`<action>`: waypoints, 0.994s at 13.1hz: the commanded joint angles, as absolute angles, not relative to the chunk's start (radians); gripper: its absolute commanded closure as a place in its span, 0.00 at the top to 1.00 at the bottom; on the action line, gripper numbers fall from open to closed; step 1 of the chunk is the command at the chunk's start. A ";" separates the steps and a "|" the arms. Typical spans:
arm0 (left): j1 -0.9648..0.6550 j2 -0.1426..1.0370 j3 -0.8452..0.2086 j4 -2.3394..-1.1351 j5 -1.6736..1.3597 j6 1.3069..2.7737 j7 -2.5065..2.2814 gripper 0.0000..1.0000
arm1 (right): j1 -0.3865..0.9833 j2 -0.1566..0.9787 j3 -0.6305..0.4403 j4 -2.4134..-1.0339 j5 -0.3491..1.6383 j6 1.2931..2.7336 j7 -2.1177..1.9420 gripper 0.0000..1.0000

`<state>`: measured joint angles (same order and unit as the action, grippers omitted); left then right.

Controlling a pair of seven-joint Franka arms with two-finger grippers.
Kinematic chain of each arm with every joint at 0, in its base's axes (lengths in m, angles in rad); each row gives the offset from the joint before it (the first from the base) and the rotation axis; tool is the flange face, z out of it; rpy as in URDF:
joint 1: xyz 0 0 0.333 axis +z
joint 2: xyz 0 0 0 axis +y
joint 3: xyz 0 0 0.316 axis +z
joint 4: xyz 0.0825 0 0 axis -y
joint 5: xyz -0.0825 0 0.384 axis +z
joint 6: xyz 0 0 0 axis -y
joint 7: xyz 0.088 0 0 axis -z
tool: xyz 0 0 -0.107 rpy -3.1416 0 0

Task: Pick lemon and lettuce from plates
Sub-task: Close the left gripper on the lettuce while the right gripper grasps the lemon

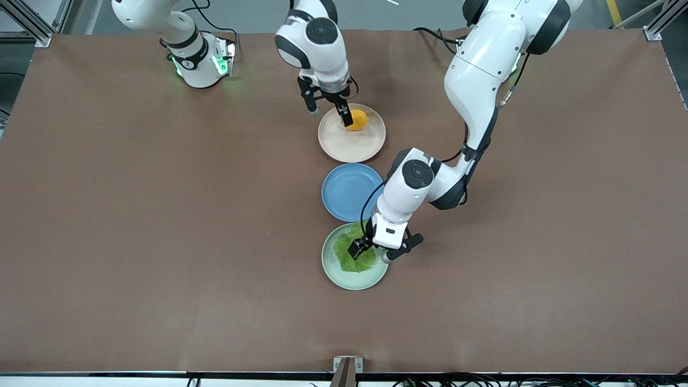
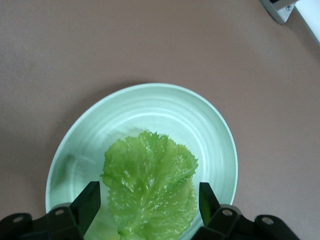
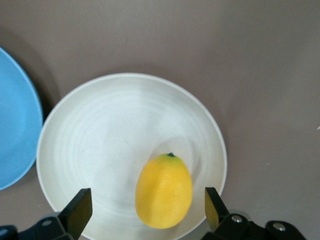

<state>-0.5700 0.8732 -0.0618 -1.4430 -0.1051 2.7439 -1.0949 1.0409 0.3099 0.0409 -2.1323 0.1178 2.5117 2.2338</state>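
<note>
The right gripper grabs the lemon by its rounded middle [image 1: 358, 120] next, to pick it off the beige-pink plate [image 1: 355, 148].
The lemon [image 1: 358, 119] lies on the beige-pink plate [image 1: 355, 148], the plate farthest from the front camera. My right gripper [image 1: 329, 113] is open over that plate, its fingers either side of the lemon [image 3: 164, 190] in the right wrist view, not touching it. The lettuce [image 1: 350, 256] lies on the mint green plate [image 1: 349, 279], the plate nearest the front camera. My left gripper [image 1: 372, 251] is open just over the leaf; in the left wrist view its fingers flank the lettuce [image 2: 149, 182] above the green plate [image 2: 150, 107].
A blue plate [image 1: 346, 191] sits between the two task plates; its edge shows in the right wrist view [image 3: 15, 135]. The left arm's forearm reaches over the blue plate's edge. Brown table cloth [image 1: 161, 215] spreads widely around the plates.
</note>
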 commanded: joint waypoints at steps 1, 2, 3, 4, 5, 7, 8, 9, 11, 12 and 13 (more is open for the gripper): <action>-0.581 0.881 -0.058 -1.448 -0.114 2.743 -1.108 0.87 | 1.068 0.405 0.023 -2.028 0.103 2.497 2.284 0.99; -0.581 0.879 -0.057 -1.460 -0.112 2.738 -1.108 0.87 | 1.072 0.413 0.021 -2.028 0.091 2.497 2.289 0.99; -0.586 0.877 -0.058 -1.465 -0.113 2.724 -1.108 0.87 | 1.077 0.417 0.023 -2.028 0.081 2.497 2.289 0.99; -0.586 0.876 -0.058 -1.465 -0.114 2.706 -1.108 0.87 | 1.086 0.428 0.021 -2.028 0.077 2.497 2.290 0.99; -0.584 0.876 -0.058 -1.465 -0.112 2.698 -1.106 0.87 | 1.097 0.433 0.021 -2.028 0.077 2.497 2.290 0.99; -0.586 0.877 -0.058 -1.462 -0.112 2.695 -1.108 0.81 | 1.100 0.446 0.021 -2.029 0.077 2.496 2.292 0.99; -0.584 0.877 -0.058 -1.462 -0.113 2.697 -1.109 0.72 | 1.100 0.449 0.021 -2.029 0.077 2.497 2.292 0.99; -0.586 0.877 -0.058 -1.462 -0.114 2.695 -1.109 0.62 | 1.106 0.456 0.021 -2.028 0.077 2.497 2.293 0.99; -0.586 0.876 -0.058 -1.460 -0.114 2.695 -1.108 0.45 | 1.114 0.471 0.021 -2.022 0.066 2.502 2.307 0.99; -0.586 0.876 -0.058 -1.460 -0.114 2.695 -1.108 0.37 | 1.114 0.482 0.021 -2.020 0.064 2.503 2.307 0.99; -0.586 0.876 -0.058 -1.460 -0.112 2.695 -1.109 0.31 | 1.115 0.488 0.021 -2.020 0.064 2.506 2.307 0.99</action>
<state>-0.5784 0.8827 -0.0624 -1.4633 -0.1052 2.7074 -1.0955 1.0955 0.4652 0.0348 -2.0349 0.0931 2.5007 2.2695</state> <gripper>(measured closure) 0.595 0.004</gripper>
